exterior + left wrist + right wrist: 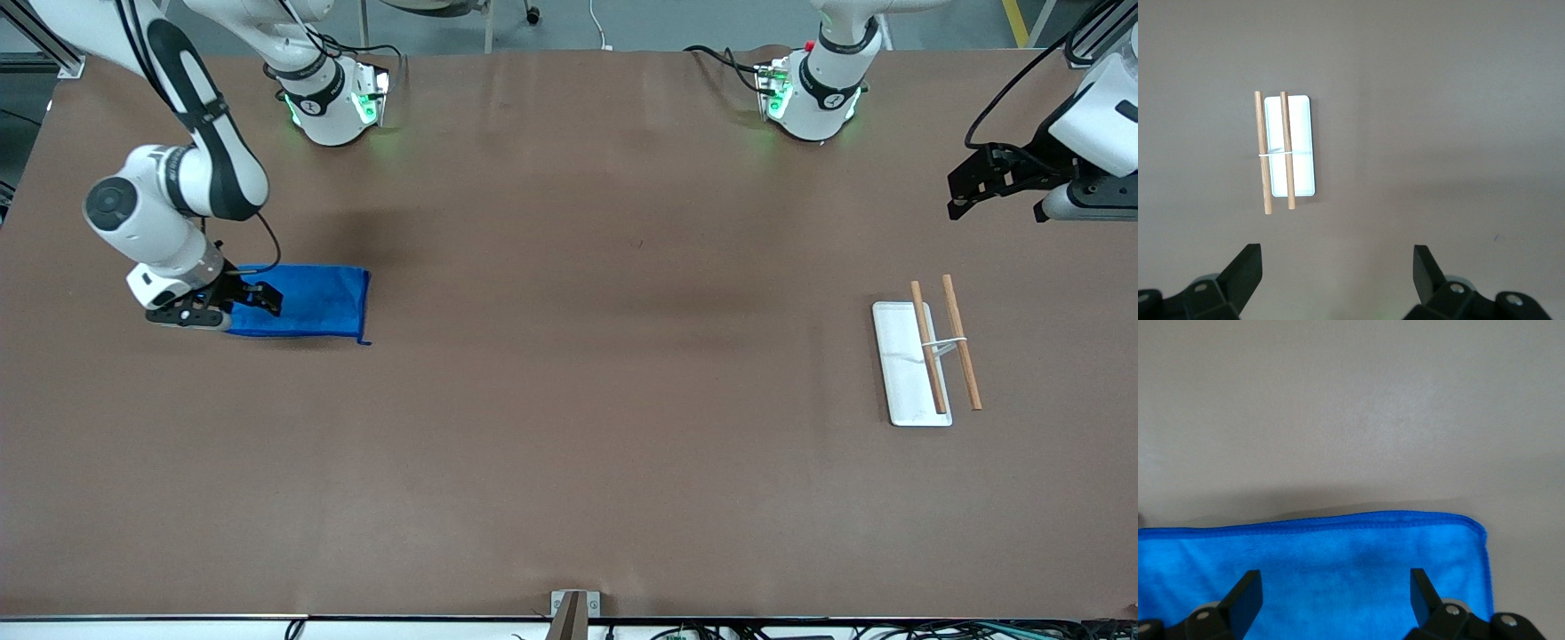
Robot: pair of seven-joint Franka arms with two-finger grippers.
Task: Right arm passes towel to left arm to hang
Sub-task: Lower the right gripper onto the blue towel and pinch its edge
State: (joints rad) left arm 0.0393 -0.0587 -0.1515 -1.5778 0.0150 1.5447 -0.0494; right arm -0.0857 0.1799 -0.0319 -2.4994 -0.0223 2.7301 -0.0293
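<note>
The towel's corner loop (364, 341) should stay free for the left arm. My right gripper should next grab the towel by its end (252, 310) opposite the loop.
The bright blue towel (311, 300) lies flat on the brown table at the right arm's end. It fills the lower part of the right wrist view (1338, 567), its hem edge showing. My right gripper (253, 298) is low over the towel's end nearest the table edge. It is open, with its fingers spread above the cloth (1335, 600) and nothing between them. My left gripper (965, 191) is up in the air over bare table at the left arm's end. It is open and empty (1337, 277).
A small hanging rack (925, 360), a white base with two wooden rods, stands at the left arm's end. It also shows in the left wrist view (1288, 150). The arm bases (333, 98) (813, 89) stand along the table's back edge.
</note>
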